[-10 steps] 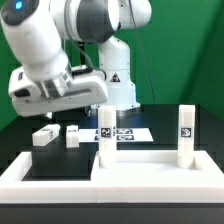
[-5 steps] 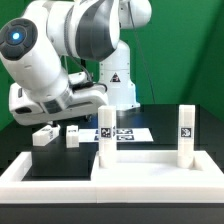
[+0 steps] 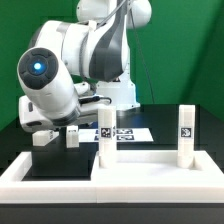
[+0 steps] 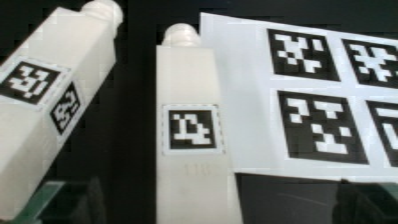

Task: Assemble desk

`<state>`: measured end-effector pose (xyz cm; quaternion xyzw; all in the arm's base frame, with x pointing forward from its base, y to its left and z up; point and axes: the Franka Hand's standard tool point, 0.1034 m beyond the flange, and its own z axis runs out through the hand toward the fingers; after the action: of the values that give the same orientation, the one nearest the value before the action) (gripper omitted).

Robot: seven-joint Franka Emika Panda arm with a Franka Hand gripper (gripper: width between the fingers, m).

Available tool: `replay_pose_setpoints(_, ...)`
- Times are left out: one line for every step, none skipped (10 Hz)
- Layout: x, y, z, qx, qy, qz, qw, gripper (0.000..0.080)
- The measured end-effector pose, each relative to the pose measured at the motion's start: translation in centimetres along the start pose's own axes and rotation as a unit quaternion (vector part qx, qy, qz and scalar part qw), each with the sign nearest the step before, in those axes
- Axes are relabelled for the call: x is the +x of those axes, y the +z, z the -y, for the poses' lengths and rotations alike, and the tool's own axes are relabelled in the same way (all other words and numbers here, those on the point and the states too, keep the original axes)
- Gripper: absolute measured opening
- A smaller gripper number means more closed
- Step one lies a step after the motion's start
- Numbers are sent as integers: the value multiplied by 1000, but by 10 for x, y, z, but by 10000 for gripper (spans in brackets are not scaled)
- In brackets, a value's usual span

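My gripper isn't ready to close yet: its fingers are above the middle leg, so it should first come down to the middle leg (image 4: pixel 196 185).
The desk slab (image 3: pixel 150 166) lies flat at the front, with two white legs (image 3: pixel 106 135) (image 3: pixel 185 133) standing upright on it. Two more tagged legs (image 3: pixel 42 137) (image 3: pixel 72 135) lie loose on the black table at the exterior view's left. My arm bends down over them, and my gripper (image 3: pixel 44 122) hangs just above. In the wrist view one leg (image 4: pixel 191 125) lies lengthwise between my wide-apart jaws, and the other leg (image 4: pixel 54 95) lies tilted beside it. My gripper (image 4: pixel 205 208) is open and holds nothing; only dim finger edges (image 4: pixel 54 205) show.
The marker board (image 3: pixel 128 133) (image 4: pixel 320 90) lies on the table right beside the nearer loose leg. A long white raised rim (image 3: pixel 20 176) borders the front and the exterior view's left. The robot base (image 3: pixel 118 85) stands behind.
My arm has swung down and slightly toward the exterior view's right, lowering the hand over the two loose legs. The jaws have stayed wide apart. No part has moved.
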<state>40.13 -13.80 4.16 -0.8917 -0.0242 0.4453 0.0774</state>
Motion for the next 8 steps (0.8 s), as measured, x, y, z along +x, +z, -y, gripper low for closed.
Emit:
replay_pose_setpoints(0, 0, 0, 0, 0, 0, 1000, 649)
replay_pose_setpoints(0, 0, 0, 0, 0, 0, 1000, 649)
replay_pose_setpoints(0, 0, 0, 0, 0, 0, 1000, 649)
replay_pose_setpoints(-1, 3, -2, -3, 0, 5, 1000, 649)
replay_pose_setpoints(0, 19, -7, -13, 0, 30, 999, 649)
replay_pose_setpoints(4, 26, -8, -14, 1, 38, 999, 649)
replay_pose_setpoints(5, 29, -10, -14, 2, 38, 999, 649)
replay_pose_setpoints(7, 33, -11, -13, 3, 41, 999, 649)
